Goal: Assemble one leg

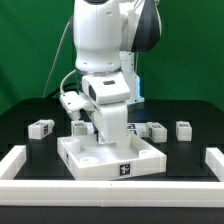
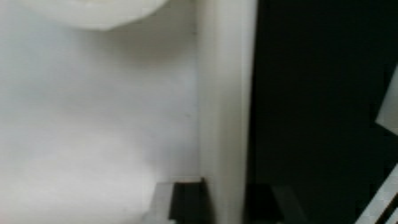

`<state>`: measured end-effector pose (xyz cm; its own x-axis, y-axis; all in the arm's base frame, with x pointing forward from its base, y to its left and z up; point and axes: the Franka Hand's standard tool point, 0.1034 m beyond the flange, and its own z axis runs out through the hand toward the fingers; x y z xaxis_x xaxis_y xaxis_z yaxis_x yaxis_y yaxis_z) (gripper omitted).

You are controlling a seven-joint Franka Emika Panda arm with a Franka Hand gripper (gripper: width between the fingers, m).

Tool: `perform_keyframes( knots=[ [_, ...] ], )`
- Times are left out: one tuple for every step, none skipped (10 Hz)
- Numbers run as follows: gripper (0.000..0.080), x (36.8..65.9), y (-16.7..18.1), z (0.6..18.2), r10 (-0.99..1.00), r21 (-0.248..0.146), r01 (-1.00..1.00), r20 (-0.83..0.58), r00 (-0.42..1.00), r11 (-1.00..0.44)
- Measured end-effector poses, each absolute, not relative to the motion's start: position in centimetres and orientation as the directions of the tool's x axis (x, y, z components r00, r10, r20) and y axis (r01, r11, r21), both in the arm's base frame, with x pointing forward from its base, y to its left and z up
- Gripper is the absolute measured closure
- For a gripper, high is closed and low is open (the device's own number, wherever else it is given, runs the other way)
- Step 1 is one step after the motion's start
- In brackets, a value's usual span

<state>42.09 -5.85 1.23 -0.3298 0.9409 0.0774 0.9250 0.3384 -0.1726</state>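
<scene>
The white tray's side edge is still short of the fence's corner (image 1: 214,178), so my gripper keeps holding the tray for now.
The large white tray-like part (image 1: 108,158) lies at the front middle of the black table. My gripper (image 1: 111,136) is down on its rear right part, its fingertips hidden by the hand. In the blurred wrist view the gripper (image 2: 230,205) straddles the part's upright rim (image 2: 222,100). One dark fingertip (image 2: 189,203) stands on each side, close against the rim. A round recess (image 2: 107,10) shows in the part's face. Small white legs with tags lie behind it: one at the exterior view's left (image 1: 41,127), one (image 1: 80,127) by the arm, two at the right (image 1: 157,131) (image 1: 184,129).
A low white fence runs along the table's front (image 1: 110,192) and up both sides (image 1: 18,160) (image 1: 214,160). A green curtain hangs behind. The arm's body stands above the middle and hides the table behind the tray-like part.
</scene>
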Motion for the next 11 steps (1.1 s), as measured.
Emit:
perform_keyframes(
  knots=[
    [0.0728, 42.1, -5.9, 1.2, 0.941, -0.173, 0.925, 0.077, -0.33, 0.338],
    [0.0728, 42.1, -5.6, 1.2, 0.949, -0.171, 0.933, 0.073, -0.307, 0.315],
    [0.0728, 42.4, -4.5, 1.2, 0.964, -0.16, 0.95, 0.063, -0.259, 0.266],
    [0.0728, 42.6, -3.2, 1.2, 0.975, -0.154, 0.963, 0.057, -0.214, 0.22],
    [0.0728, 42.9, -1.7, 1.2, 0.983, -0.153, 0.972, 0.053, -0.173, 0.179],
    [0.0728, 43.2, -0.7, 1.2, 0.987, -0.149, 0.976, 0.052, -0.154, 0.16],
    [0.0728, 43.7, 0.3, 1.2, 0.99, -0.144, 0.98, 0.051, -0.129, 0.135],
    [0.0728, 44.5, 1.6, 1.1, 0.992, -0.136, 0.983, 0.053, -0.118, 0.124],
    [0.0728, 45.3, 2.4, 1.2, 0.991, -0.127, 0.984, 0.058, -0.118, 0.124],
    [0.0728, 46.1, 3.1, 1.2, 0.991, -0.12, 0.985, 0.062, -0.121, 0.128],
    [0.0728, 46.9, 3.7, 1.2, 0.99, -0.111, 0.985, 0.067, -0.124, 0.131]
  ],
)
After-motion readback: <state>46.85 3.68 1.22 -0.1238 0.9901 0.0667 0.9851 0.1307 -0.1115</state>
